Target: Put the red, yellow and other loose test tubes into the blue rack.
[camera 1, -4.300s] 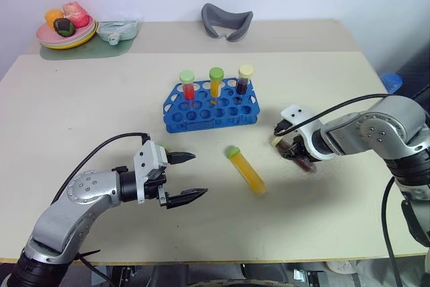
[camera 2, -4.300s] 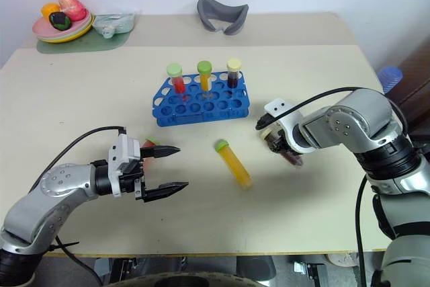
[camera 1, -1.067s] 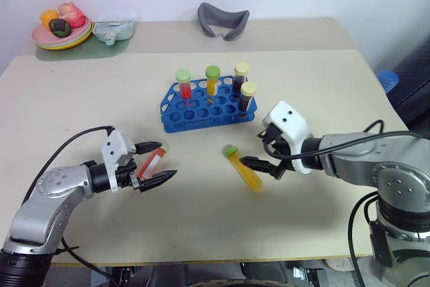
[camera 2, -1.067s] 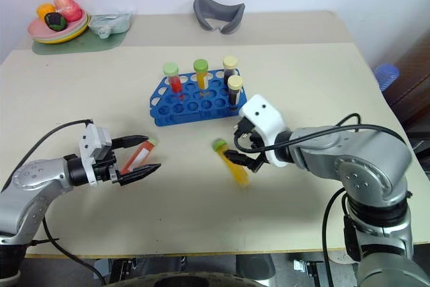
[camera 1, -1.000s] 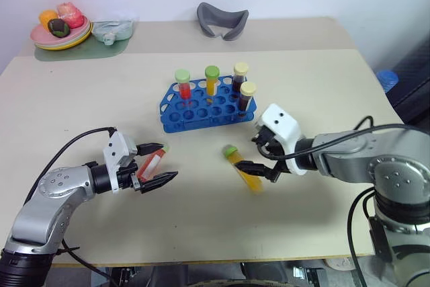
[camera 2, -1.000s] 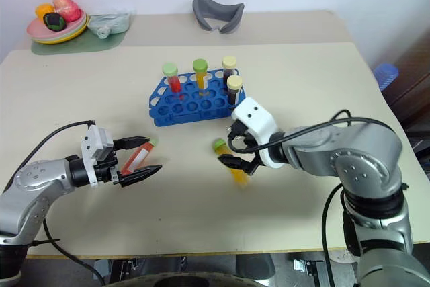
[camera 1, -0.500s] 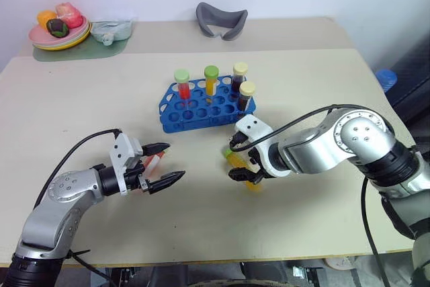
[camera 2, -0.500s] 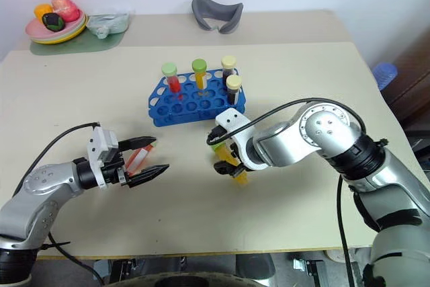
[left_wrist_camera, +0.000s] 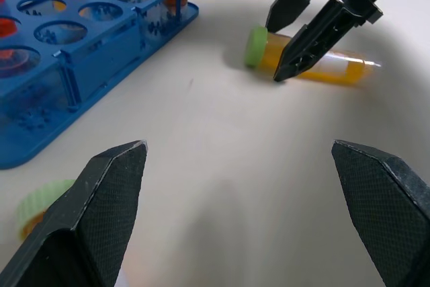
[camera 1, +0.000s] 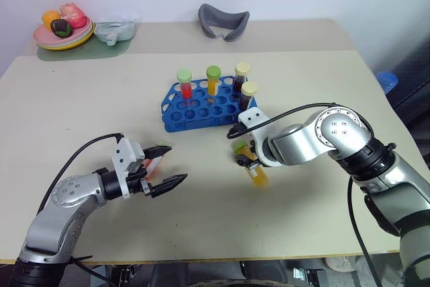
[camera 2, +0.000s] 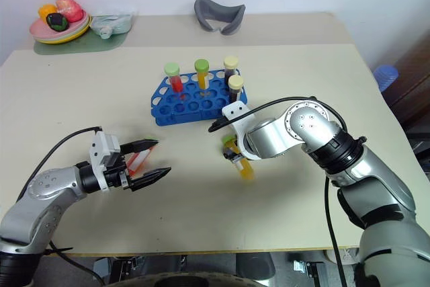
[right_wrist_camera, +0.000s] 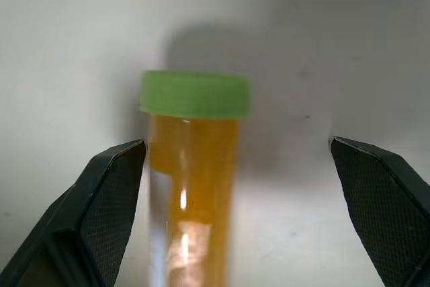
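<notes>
The loose yellow tube needs to go into the blue rack [camera 1: 196, 113], so my right gripper should next grab the tube by its end with the green cap [camera 1: 241, 146].
The blue rack [camera 1: 196, 113] stands mid-table with several capped tubes upright in its back rows. A loose yellow tube [camera 1: 256, 170] with a green cap lies on the table just in front of the rack. My right gripper [camera 1: 243, 155] points down over its cap end, open, with the tube [right_wrist_camera: 193, 166] between the fingers and close to one of them. A red tube [camera 1: 153, 162] with a green cap lies on the table at my left gripper [camera 1: 177, 162], which hovers open just above it, holding nothing.
A grey curved object [camera 1: 224, 21] sits at the back of the table. A plate of toy food [camera 1: 62, 30] and a pale green pouch [camera 1: 115, 30] are at the back left corner.
The right gripper has swung left and tipped down over the yellow tube. The brown tubes stood in the rack at first and still do. The left gripper has shifted a little and come slightly lower.
</notes>
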`<state>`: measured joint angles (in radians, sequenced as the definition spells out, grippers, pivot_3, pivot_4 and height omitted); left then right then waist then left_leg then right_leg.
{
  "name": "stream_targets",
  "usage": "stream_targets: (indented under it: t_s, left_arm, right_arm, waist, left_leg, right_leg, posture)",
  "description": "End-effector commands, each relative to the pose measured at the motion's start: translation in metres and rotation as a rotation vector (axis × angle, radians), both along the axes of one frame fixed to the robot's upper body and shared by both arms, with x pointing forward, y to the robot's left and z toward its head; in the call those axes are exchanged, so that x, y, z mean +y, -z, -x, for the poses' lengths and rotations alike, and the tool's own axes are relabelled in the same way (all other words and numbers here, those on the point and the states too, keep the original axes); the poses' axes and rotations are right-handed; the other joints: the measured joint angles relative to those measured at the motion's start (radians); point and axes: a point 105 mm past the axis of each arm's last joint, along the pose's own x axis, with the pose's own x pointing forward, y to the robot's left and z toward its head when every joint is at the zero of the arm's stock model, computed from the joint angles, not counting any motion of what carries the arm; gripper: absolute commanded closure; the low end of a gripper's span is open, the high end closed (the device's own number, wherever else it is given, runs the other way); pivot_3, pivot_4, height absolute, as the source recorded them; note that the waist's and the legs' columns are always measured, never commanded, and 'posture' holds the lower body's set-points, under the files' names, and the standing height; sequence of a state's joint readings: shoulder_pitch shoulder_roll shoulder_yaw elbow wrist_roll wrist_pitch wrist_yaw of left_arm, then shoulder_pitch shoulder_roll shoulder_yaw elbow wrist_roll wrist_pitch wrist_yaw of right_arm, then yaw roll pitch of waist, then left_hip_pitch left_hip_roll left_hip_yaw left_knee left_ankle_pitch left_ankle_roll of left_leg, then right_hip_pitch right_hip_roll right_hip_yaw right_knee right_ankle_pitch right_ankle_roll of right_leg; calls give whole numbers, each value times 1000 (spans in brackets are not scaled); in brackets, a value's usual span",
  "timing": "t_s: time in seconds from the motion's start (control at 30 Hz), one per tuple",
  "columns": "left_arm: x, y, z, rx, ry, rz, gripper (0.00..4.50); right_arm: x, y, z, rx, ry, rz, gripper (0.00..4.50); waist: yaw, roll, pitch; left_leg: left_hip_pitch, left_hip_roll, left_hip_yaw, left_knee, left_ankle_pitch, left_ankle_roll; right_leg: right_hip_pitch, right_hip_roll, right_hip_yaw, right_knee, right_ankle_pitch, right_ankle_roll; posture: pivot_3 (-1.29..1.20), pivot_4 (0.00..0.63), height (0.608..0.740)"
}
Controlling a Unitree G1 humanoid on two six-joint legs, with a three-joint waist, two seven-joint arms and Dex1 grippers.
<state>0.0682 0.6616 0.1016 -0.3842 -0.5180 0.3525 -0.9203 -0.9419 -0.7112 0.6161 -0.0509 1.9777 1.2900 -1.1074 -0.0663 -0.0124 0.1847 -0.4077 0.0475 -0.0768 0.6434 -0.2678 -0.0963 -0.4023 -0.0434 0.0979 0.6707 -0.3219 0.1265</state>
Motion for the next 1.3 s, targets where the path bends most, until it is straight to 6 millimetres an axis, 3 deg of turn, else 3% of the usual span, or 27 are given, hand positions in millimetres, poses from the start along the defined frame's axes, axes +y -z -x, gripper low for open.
stream_targets:
  t_s: [0.03, 0.37, 0.87, 0.93, 1.03, 1.3]
  left_arm:
    - [-2, -4, 1, -34, 10, 6, 0]
    - [0, 0, 2, -35, 3, 5, 0]
    - [-4, -5, -2, -48, 3, 7, 0]
    - [-4, -5, -2, -49, 3, 8, 0]
    - [-3, -5, -2, -47, 2, 7, 0]
    - [-1, -4, -3, -46, 2, 3, 0]
  right_arm:
    - [-10, 5, 0, 16, 4, 66, 64]
    - [-29, 16, 14, 83, -28, 81, 64]
    - [-29, 19, 11, 66, 28, 67, 64]
    - [-28, 19, 11, 63, 30, 60, 588]
    - [-23, 17, 9, 55, 27, 45, 1738]
    - [-18, 15, 7, 45, 35, 25, 1738]
  waist:
    - [0, 0, 0]
    - [12, 0, 0]
    - [22, -1, -1]
    - [19, 0, -1]
    - [21, 0, -1]
    - [16, 0, -1]
  left_leg:
    - [0, 0, 0, 0, 0, 0]
    - [-1, 0, 0, 0, -2, 3]
    - [0, 0, 0, 0, -3, 4]
    - [0, 0, 0, 0, -3, 4]
    - [0, 0, 0, 0, -3, 5]
    - [1, 1, 0, 1, -3, 5]
  right_leg:
    - [0, 0, 0, 0, 0, 0]
    - [0, 0, 0, -2, 0, 0]
    - [1, 0, 0, -4, 0, 0]
    - [1, 0, 0, -4, 0, 0]
    - [2, 0, 0, -4, 0, 0]
    - [2, 1, 0, -3, 0, 0]
  posture:
    - [0, 150, 740]
    - [0, 150, 740]
    - [0, 150, 740]
    - [0, 150, 740]
    - [0, 150, 740]
    - [0, 150, 740]
